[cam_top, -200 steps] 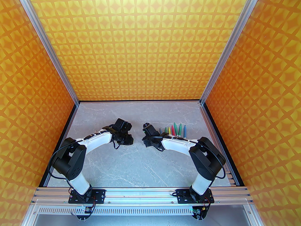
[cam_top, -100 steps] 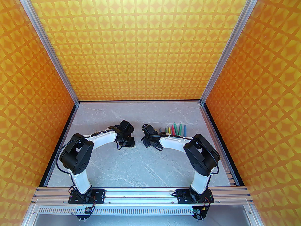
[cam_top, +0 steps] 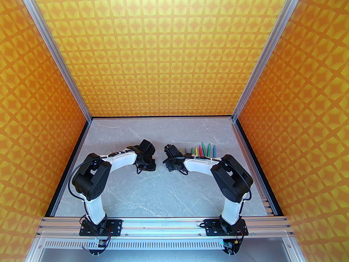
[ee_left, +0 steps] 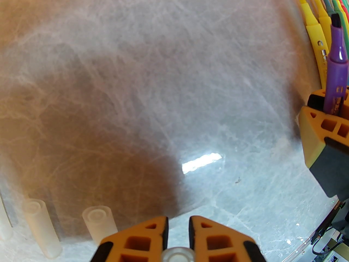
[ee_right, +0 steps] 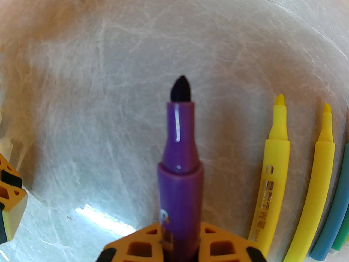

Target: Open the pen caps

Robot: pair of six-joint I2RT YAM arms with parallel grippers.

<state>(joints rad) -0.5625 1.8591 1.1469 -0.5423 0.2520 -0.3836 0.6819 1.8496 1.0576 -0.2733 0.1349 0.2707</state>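
The clear pen cap (ee_left: 177, 255) is above flat, empty table, away from the loose pen caps, so my left gripper needs to release it now.
My right gripper (ee_right: 181, 225) is shut on a purple pen (ee_right: 180, 157) whose dark tip is bare and points away from the wrist. My left gripper (ee_left: 178, 222) is shut on a clear pen cap (ee_left: 177, 255) that peeks out between its orange fingers. In the top view the left gripper (cam_top: 148, 166) and the right gripper (cam_top: 169, 164) face each other across a small gap at mid-table. Three loose pen caps (ee_left: 41, 228) (ee_left: 99, 224) lie on the table by the left gripper. Uncapped yellow pens (ee_right: 272, 162) lie to the right of the purple one.
A row of several uncapped pens (cam_top: 203, 150) in green, red, yellow and blue lies on the grey marble table (cam_top: 152, 192), partly under the right forearm. Orange patterned walls close in the back and both sides.
Both arms have swung their elbows inward, and the two grippers have drifted slightly nearer each other. Each grip is unchanged.
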